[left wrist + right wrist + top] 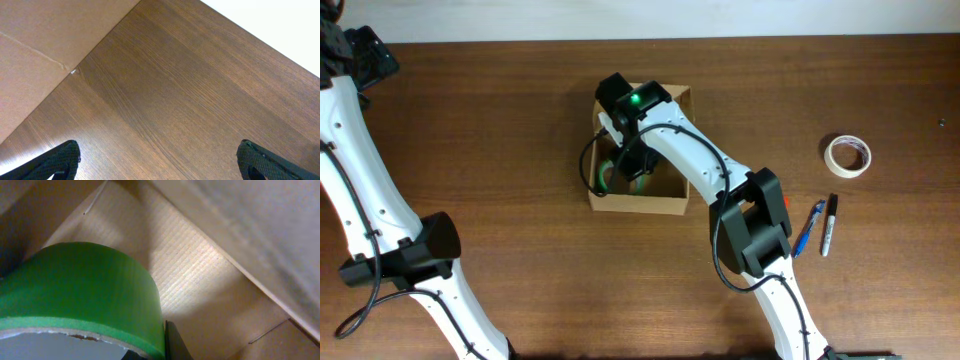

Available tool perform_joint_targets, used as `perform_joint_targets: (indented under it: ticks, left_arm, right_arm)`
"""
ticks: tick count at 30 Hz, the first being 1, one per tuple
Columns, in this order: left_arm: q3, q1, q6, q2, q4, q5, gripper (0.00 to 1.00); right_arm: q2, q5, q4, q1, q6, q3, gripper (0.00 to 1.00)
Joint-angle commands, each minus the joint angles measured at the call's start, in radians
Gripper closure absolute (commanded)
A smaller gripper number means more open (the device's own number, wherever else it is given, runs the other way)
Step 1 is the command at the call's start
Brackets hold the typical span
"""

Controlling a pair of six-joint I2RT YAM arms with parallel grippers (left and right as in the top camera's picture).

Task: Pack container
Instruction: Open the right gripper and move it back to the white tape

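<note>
My right gripper releases the green tape roll (608, 172) (85, 290) in its fingers now, since it reaches down to the container's cardboard bottom inside the container's sides.
The container (672, 205) is a tan cardboard box, open, at the middle of the table. My right gripper (628, 165) reaches down into it and is shut on the wall of a green tape roll (608, 172). In the right wrist view the green tape roll (85, 290) fills the left side, low over the container's floor (200, 275), with one finger (172, 345) pressed on its outer side. My left gripper (360, 55) is at the far left back corner, away from the box. It is open and empty (157, 160) above bare wood.
A white tape roll (847, 155) lies at the right. A blue pen (810, 228) and a black marker (830, 222) lie below it. A tan cardboard-like surface (40, 50) shows at the upper left of the left wrist view.
</note>
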Motion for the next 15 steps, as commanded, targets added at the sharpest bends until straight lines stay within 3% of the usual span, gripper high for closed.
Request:
perform_joint_targets:
  ticks: [1, 2, 6, 15]
  left_arm:
    - [-0.004, 0.005, 0.011, -0.024, -0.002, 0.003, 0.0]
    - [-0.003, 0.005, 0.011, -0.024, -0.002, 0.003, 0.0]
    - [-0.004, 0.005, 0.011, -0.024, -0.002, 0.003, 0.0]
    - [-0.004, 0.005, 0.011, -0.024, -0.002, 0.003, 0.0]
  right_arm:
    - [0.012, -0.012, 0.005, 0.004, 0.011, -0.007, 0.96]
    - [0.012, -0.012, 0.006, 0.004, 0.011, -0.007, 0.96]
    - [0.012, 0.001, 0.004, 0.004, 0.011, -0.007, 0.78]
    - [-0.016, 0.053, -0.034, 0.004, -0.008, 0.006, 0.77]
